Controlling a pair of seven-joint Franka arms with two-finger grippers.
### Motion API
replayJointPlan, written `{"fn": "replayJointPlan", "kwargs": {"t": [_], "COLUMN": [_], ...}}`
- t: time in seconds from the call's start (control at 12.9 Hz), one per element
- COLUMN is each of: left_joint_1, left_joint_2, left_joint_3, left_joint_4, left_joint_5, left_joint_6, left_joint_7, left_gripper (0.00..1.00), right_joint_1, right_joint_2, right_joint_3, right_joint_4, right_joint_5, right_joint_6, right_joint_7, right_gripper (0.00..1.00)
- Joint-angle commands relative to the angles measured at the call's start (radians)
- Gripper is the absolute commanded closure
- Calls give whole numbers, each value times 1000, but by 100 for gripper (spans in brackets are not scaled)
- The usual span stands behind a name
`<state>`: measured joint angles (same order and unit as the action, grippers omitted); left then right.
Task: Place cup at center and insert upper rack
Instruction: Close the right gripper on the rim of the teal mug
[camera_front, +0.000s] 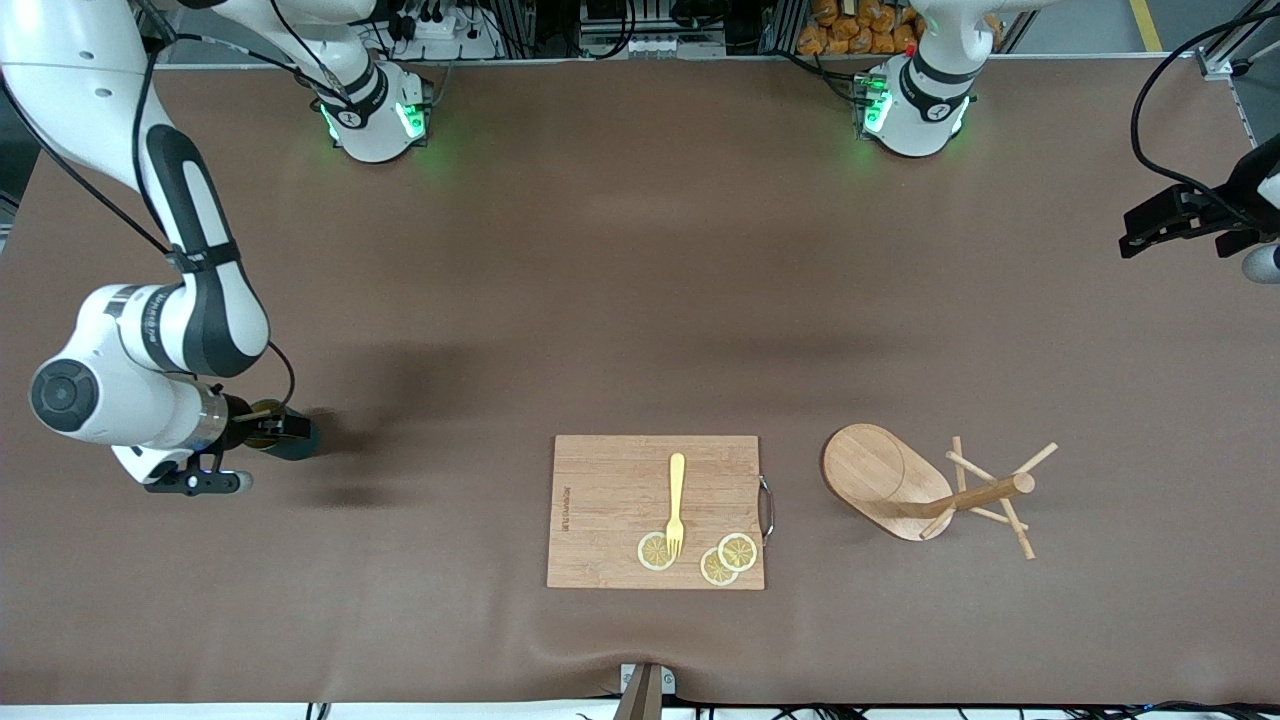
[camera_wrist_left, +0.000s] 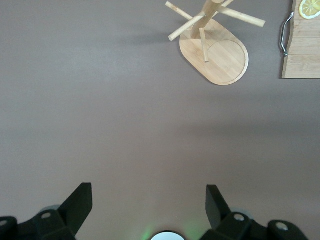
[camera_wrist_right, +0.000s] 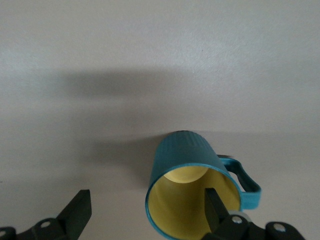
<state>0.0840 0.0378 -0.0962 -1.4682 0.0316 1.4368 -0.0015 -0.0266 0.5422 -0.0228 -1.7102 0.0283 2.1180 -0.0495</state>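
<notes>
The robot's right gripper will next grab the cup by its rim (camera_wrist_right: 192, 167), so that it can place the teal cup (camera_wrist_right: 187, 150) at the center.
The teal cup (camera_wrist_right: 192, 165) with a yellow inside stands upright on the table, its handle (camera_wrist_right: 247, 187) to one side. My right gripper (camera_wrist_right: 147, 197) is open and astride the cup's rim, one finger (camera_wrist_right: 215, 205) inside the mouth and the other outside. In the front view the cup (camera_front: 298, 438) is dark and half hidden by that gripper (camera_front: 278, 432), at the right arm's end of the table. The wooden upper rack (camera_front: 890, 482) sits with its post slanting toward the left arm's end. My left gripper (camera_wrist_left: 149, 192) hangs open over bare table, apart from the rack (camera_wrist_left: 217, 52).
A wooden cutting board (camera_front: 600, 500) with a metal handle lies beside the rack, toward the right arm's end. A yellow fork (camera_front: 676, 500) and three lemon slices (camera_front: 728, 558) rest on it. The left gripper (camera_front: 1145, 228) hovers at the table's edge.
</notes>
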Motion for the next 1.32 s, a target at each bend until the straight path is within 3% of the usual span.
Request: {"fn": "replayJointPlan", "kwargs": {"t": [0.0, 0.23, 0.31, 0.39, 0.62, 1.24], "left_joint_1": [16, 16, 16, 16, 10, 10], "left_joint_2": [-10, -9, -10, -10, -9, -7], "left_joint_3": [-4, 1, 1, 1, -7, -10], "left_joint_4": [9, 8, 8, 8, 11, 9], "left_joint_5": [16, 17, 18, 19, 19, 13], "left_joint_6": [-21, -24, -24, -24, -22, -22], "left_joint_7": [21, 21, 21, 21, 21, 21], "left_gripper": [0, 0, 0, 0, 0, 0], "right_joint_1": [2, 2, 2, 4, 7, 71], "right_joint_2": [12, 22, 27, 30, 27, 9], "right_joint_3": [-5, -3, -3, -3, -3, 1], "right_joint_4": [4, -26, -28, -29, -26, 29], "right_joint_5": [5, 5, 5, 5, 5, 7], "right_joint_6": [0, 3, -3, -6, -16, -30], "right_joint_7": [2, 4, 4, -3, 2, 2], "right_gripper": [0, 0, 8, 25, 100, 100]}}
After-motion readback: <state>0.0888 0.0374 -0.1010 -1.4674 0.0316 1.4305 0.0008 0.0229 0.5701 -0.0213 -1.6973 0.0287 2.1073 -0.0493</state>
